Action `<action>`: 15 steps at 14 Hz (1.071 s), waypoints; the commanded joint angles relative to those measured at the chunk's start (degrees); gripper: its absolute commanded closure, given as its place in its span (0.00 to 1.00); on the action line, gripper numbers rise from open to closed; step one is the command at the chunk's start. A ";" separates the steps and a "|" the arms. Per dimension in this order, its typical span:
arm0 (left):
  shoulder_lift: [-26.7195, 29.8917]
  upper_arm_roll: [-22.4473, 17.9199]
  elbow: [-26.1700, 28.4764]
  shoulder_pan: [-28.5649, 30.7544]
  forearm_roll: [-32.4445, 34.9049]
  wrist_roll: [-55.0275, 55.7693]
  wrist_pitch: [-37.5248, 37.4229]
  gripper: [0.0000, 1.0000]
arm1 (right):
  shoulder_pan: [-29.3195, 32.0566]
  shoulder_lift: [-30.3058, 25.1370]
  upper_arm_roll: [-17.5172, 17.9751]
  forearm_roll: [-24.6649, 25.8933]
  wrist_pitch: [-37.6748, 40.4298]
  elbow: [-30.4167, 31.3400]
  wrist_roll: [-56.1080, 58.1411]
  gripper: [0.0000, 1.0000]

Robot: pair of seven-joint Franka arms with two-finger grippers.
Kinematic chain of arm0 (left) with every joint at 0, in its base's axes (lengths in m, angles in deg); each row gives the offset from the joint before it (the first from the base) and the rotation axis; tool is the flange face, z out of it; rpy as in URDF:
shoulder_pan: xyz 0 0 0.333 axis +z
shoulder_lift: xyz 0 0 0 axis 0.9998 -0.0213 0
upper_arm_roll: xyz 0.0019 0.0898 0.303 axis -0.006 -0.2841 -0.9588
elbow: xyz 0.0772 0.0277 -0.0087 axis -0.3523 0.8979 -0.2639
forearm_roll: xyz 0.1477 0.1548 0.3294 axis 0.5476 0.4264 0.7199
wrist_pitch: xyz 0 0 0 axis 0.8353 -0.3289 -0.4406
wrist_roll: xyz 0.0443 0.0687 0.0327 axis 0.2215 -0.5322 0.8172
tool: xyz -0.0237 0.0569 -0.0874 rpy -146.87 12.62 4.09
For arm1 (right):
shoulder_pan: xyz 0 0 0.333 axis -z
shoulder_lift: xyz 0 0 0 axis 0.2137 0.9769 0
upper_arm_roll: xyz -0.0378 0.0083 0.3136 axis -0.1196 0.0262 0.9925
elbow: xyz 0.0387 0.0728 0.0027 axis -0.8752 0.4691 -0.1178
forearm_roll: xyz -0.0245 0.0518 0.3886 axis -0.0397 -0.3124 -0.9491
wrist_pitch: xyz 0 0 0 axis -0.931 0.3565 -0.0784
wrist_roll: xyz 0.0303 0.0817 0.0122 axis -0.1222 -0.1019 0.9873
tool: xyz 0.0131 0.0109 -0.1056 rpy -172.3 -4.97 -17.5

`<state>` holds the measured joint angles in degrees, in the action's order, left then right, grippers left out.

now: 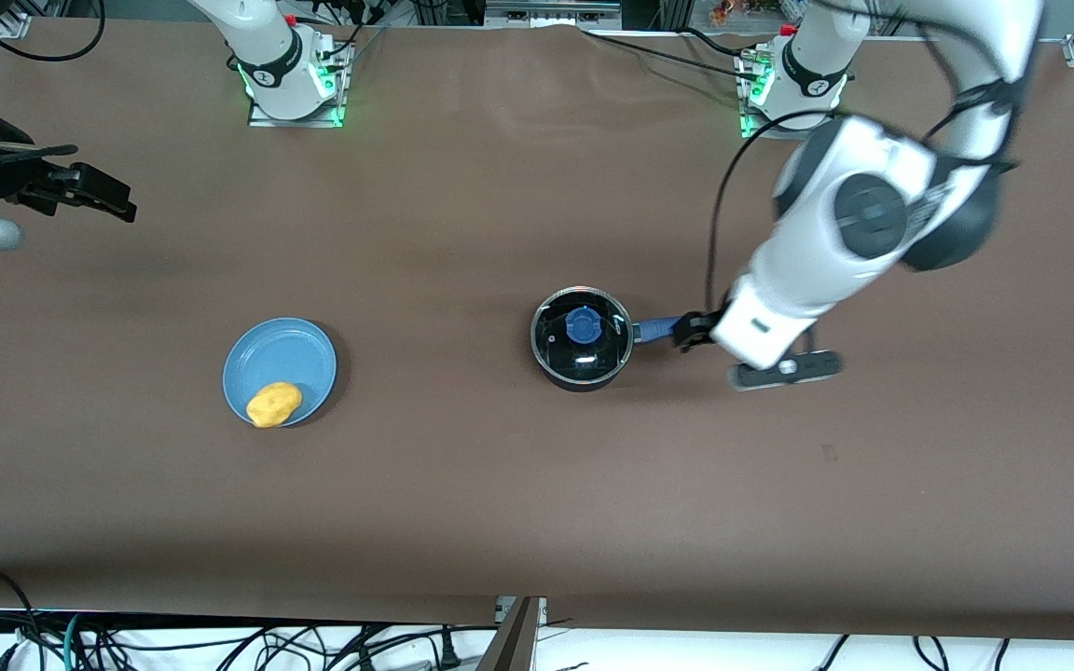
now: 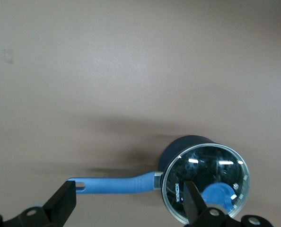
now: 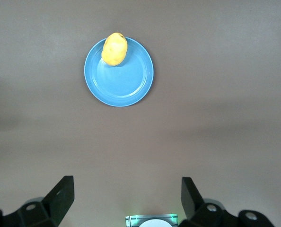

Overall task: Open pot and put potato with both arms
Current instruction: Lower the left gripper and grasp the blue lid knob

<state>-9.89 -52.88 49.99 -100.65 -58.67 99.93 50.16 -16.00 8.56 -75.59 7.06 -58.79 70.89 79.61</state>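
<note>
The left gripper grabs the glass lid by its blue knob (image 1: 582, 324) next, to open the pot for the potato (image 1: 273, 403).
The black pot (image 1: 582, 354) stands mid-table with its glass lid (image 1: 560, 340) on and a blue knob (image 1: 582, 324) on top. Its blue handle (image 1: 656, 328) points toward the left arm's end. My left gripper (image 1: 690, 331) is open over the end of the handle, holding nothing. In the left wrist view the handle (image 2: 117, 184) lies between the open fingertips (image 2: 65, 202), with the pot (image 2: 192, 144) beside it. The yellow potato (image 1: 273, 403) lies on a light-blue plate (image 1: 290, 359). My right gripper (image 1: 103, 196) hangs open and empty over the right arm's end of the table. The right wrist view shows the potato (image 3: 114, 48) on the plate (image 3: 126, 80).
Both arm bases (image 1: 290, 79) stand along the table edge farthest from the front camera. Cables trail by the left arm's base (image 1: 793, 89). The brown table cover (image 1: 537, 503) is bare around the pot and the plate.
</note>
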 commanded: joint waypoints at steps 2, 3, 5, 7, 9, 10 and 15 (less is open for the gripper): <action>-5.40 0.58 -2.64 -4.99 4.39 7.05 3.12 0.00 | 0.50 -0.03 0.36 0.13 0.74 -0.70 0.24 0.00; -6.46 0.59 -2.64 -5.96 4.48 8.11 4.70 0.00 | 0.50 -0.12 0.45 0.05 0.74 -0.70 -0.28 0.00; -7.69 0.59 -2.55 -7.89 4.57 9.96 6.03 0.00 | 0.24 -0.38 0.89 -0.13 0.74 -0.87 -0.55 0.00; -8.40 0.59 -2.64 -10.53 4.74 10.31 6.12 0.00 | -0.03 -0.56 1.07 -0.22 0.74 -0.96 -0.64 0.00; -9.80 0.59 -2.64 -12.55 7.88 12.50 6.47 0.00 | -0.03 -0.56 1.07 -0.22 0.74 -0.96 -0.64 0.00; -10.68 0.59 -2.64 -13.61 10.34 13.03 7.52 0.00 | -0.03 -0.56 1.15 -0.31 0.82 -0.96 -0.55 0.00; -12.00 1.12 -1.67 -15.02 14.23 12.52 12.27 0.00 | -0.03 -0.56 1.07 -0.22 0.91 -0.87 -0.55 0.00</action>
<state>-21.28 -52.04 49.40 -115.52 -46.20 112.86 62.09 -16.21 8.42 -74.83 7.04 -58.79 70.48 79.58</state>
